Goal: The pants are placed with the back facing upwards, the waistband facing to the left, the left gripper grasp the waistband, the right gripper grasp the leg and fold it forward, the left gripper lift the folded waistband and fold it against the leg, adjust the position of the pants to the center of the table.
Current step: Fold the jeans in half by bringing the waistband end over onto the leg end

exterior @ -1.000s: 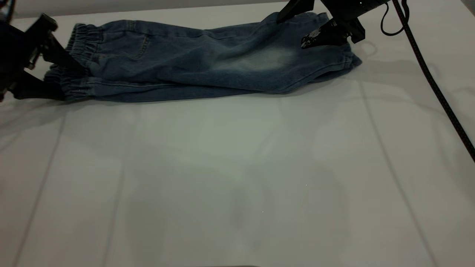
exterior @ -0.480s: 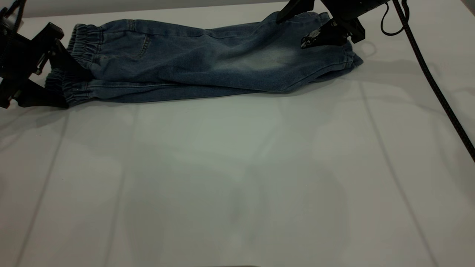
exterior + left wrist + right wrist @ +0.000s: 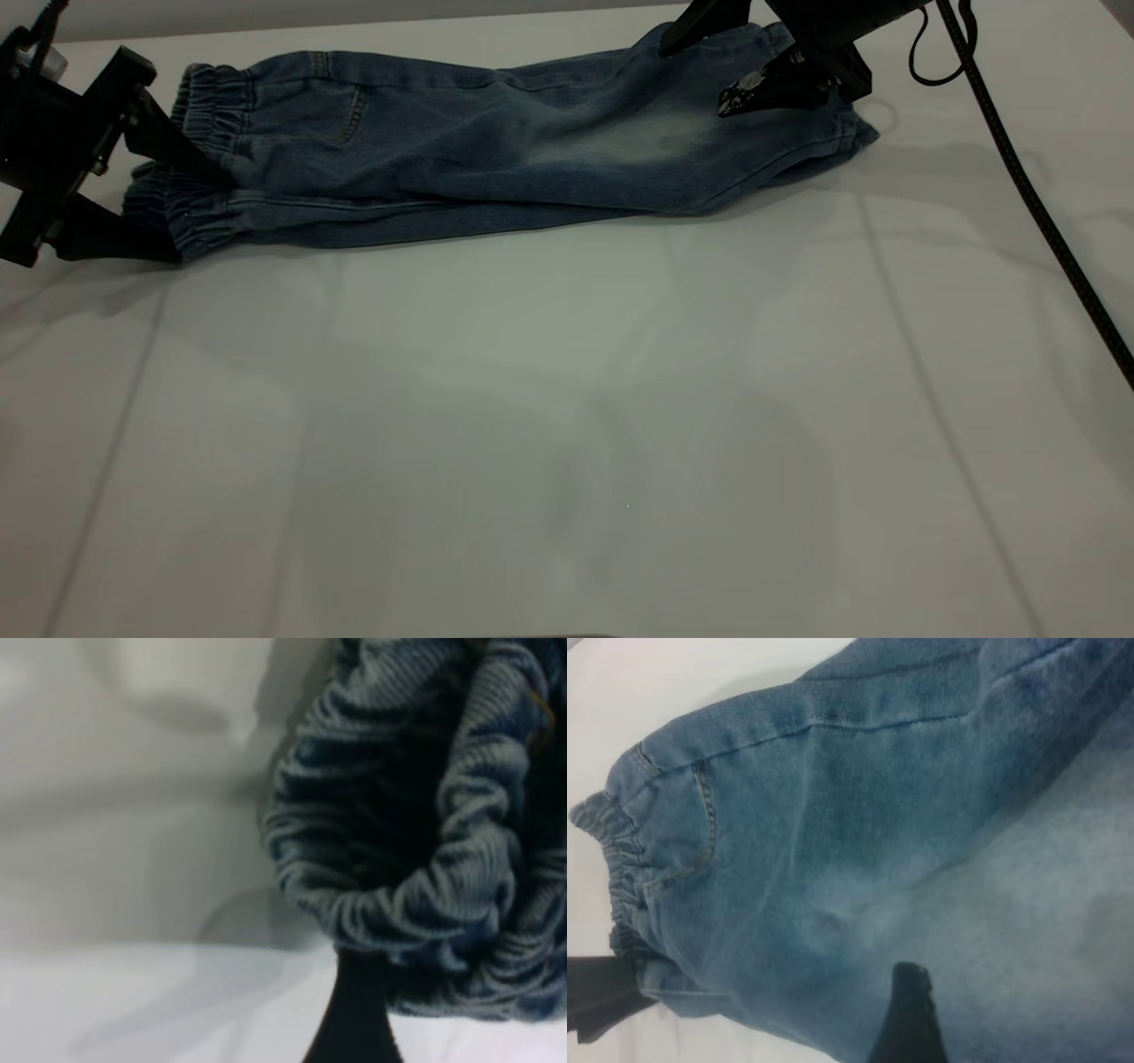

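Note:
I should next grab the blue denim pants with my left gripper by their gathered waistband (image 3: 202, 159), to fold the pants against the leg (image 3: 647, 137).
The blue denim pants (image 3: 496, 151) lie folded lengthwise along the far side of the white table (image 3: 567, 425), waistband (image 3: 205, 106) to the left. My left gripper (image 3: 204, 220) is open, its black fingers (image 3: 359, 1023) straddling the lower bunch of the gathered waistband (image 3: 399, 859). My right gripper (image 3: 693, 78) hangs open just over the leg (image 3: 647, 137) with the faded patch, near the hem; one finger (image 3: 908, 1019) shows above the denim. A front pocket (image 3: 682, 833) is visible.
A black cable (image 3: 1028, 186) runs down the right side of the table from the right arm. The table's far edge (image 3: 399, 19) lies just behind the pants. The near half of the table holds nothing but shadows.
My left gripper has moved right and slightly nearer, and the whole pants have slid a little to the right with it. The right gripper has stayed put.

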Controlling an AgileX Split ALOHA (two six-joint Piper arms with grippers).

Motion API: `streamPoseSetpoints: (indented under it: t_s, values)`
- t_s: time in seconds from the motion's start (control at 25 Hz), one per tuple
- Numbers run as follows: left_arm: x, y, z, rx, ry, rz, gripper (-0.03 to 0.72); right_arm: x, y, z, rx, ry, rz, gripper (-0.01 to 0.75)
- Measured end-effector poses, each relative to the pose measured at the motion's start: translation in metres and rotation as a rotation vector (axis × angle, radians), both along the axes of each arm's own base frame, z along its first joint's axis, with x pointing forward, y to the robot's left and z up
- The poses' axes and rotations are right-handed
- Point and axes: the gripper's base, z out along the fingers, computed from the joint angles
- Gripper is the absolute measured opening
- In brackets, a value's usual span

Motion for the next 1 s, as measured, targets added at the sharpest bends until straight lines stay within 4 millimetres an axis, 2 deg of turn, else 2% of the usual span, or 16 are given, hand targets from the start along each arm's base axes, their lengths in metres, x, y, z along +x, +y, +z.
streamPoseSetpoints:
  t_s: [0.48, 1.0]
  values:
    - [-0.013, -0.003, -0.003, -0.01, 0.127, -0.078, 0.519, 0.0, 0.0, 0.0, -0.001, 0.0, -0.001, 0.498]
    - [0.0, 0.002, -0.002, 0.019, 0.016, 0.03, 0.519, 0.0, 0.0, 0.0, 0.0, 0.0, 0.0, 0.498]
